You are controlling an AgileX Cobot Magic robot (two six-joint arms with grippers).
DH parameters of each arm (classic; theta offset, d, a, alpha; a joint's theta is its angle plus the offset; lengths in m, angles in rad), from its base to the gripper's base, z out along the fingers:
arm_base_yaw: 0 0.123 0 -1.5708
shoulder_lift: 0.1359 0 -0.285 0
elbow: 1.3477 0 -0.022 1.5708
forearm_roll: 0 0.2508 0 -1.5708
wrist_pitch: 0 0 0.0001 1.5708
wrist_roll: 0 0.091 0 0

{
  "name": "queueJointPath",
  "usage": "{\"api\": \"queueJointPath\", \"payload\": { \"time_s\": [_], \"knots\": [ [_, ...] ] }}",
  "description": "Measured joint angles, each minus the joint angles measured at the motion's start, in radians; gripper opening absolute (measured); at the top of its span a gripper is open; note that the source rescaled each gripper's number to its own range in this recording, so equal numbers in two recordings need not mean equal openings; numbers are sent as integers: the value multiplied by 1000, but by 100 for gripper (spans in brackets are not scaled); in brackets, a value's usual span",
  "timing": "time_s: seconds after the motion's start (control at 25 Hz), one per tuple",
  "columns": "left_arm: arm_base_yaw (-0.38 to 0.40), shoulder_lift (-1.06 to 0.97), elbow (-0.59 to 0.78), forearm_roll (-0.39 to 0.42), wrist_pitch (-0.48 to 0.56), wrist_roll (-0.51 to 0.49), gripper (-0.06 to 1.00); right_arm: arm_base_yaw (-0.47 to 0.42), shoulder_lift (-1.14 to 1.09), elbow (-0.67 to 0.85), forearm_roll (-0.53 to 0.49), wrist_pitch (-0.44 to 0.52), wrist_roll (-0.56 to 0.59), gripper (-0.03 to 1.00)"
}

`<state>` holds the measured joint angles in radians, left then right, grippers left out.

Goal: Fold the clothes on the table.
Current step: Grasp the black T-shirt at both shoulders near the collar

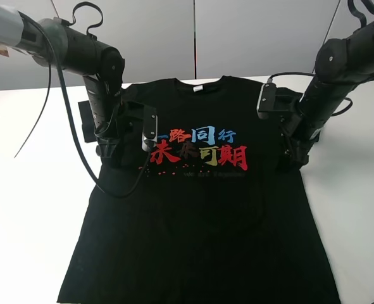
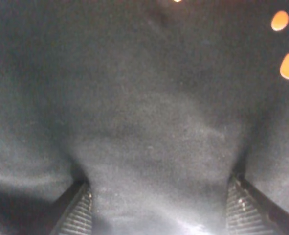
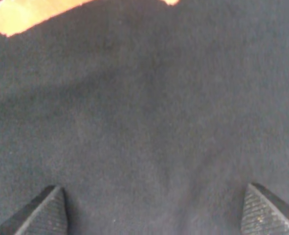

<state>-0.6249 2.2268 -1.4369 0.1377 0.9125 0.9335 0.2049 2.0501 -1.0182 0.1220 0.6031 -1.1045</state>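
I will grab the shirt by its side (image 1: 116, 166) beside the print (image 1: 199, 150) with my left gripper next, so that both grippers can lift the black T-shirt and fold its lower half underneath.
The black T-shirt (image 1: 199, 209) lies flat and chest-up on the white table (image 1: 28, 190), its white neck label (image 1: 197, 89) at the far side. The red, blue and yellow characters (image 1: 202, 149) run across its chest. My left gripper (image 1: 114, 157) presses down on the shirt's left side beside the print. In the left wrist view (image 2: 159, 186) it is open, with a ridge of black cloth (image 2: 154, 147) between the fingers (image 2: 78, 213). My right gripper (image 1: 291, 159) presses on the shirt's right side. It is wide open (image 3: 154, 188) over flat cloth (image 3: 149, 122).
The shirt's left sleeve (image 1: 87, 120) sticks out flat behind the left arm. The right sleeve is mostly hidden by the right arm. Bare table (image 1: 357, 190) lies on both sides of the shirt. A loose black cable (image 1: 79, 152) hangs from the left arm over the table.
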Motion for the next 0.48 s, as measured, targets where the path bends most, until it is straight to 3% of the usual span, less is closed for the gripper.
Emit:
{"api": "queueJointPath", "payload": {
  "time_s": [0.48],
  "knots": [
    [0, 0, 0, -2, 0, 0, 93, 0, -6, 11, 11, -8, 3, 86]
  ]
}}
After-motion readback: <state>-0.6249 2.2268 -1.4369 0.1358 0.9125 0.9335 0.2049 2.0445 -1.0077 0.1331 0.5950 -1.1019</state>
